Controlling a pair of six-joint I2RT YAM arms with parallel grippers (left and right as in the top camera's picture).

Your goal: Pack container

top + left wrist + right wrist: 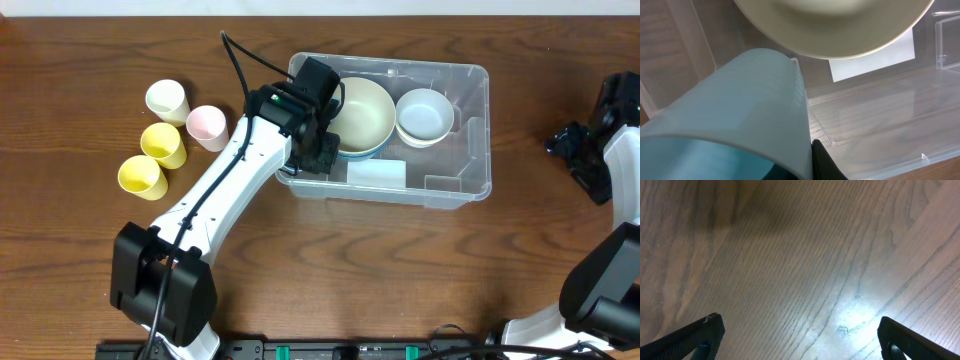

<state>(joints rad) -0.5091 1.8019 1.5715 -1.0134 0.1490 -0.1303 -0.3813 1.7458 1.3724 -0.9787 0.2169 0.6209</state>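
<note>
The pale blue cup point(750, 110) is inside the container's sides, over a free part of its bottom beside the cream bowl, so my left gripper opens next.
The clear plastic container point(470, 185) stands at table centre. Inside it a cream bowl point(365, 110) sits on a blue bowl point(362, 153), with a white bowl point(424, 115) to their right. My left gripper point(316, 145) is inside the container's left end. In the left wrist view the gripper point(815, 160) is shut on the wall of a pale blue cup point(750, 110), held on its side above the container's floor point(880, 115) and below the cream bowl point(840, 25). My right gripper point(575, 145) hangs open and empty over bare wood point(800, 255), to the right of the container.
Several cups stand left of the container: a cream one point(166, 100), a pink one point(207, 127) and two yellow ones point(163, 145) point(142, 177). A white label point(377, 172) lies on the container floor near its front wall.
</note>
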